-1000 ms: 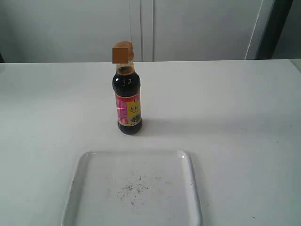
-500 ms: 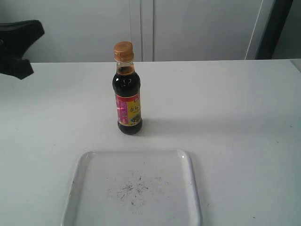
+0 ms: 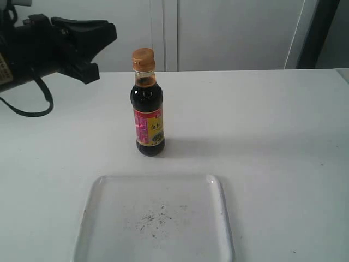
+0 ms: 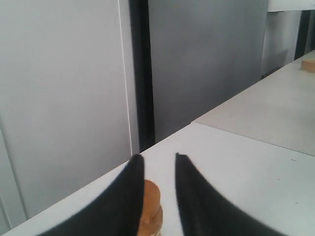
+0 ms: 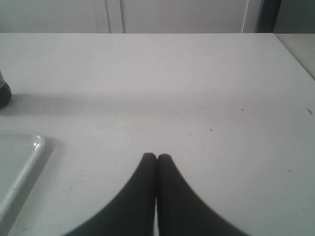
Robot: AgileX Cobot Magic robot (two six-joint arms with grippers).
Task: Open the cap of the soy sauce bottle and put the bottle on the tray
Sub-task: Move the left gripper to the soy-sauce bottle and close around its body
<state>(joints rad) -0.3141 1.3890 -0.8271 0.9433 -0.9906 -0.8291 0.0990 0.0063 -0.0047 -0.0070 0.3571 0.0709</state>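
My left gripper should grab the bottle by its labeled body next. Then the soy sauce bottle's orange-gold cap stays free to open.
The soy sauce bottle stands upright on the white table, behind the tray. Its orange-gold cap is closed. My left gripper is open and hangs to the left of the cap, at about cap height, apart from it. In the left wrist view the cap shows between and beyond the two black fingers of the left gripper. My right gripper is shut with nothing in it, above bare table. It does not show in the exterior view. A tray corner and the bottle's base appear in the right wrist view.
White cabinet doors stand behind the table's far edge. A black cable loops down from the left arm. A small tan object lies on a far table in the left wrist view.
The left arm has come in from the left edge toward the bottle's cap, with far more of it now in view. The bottle and tray have not moved.
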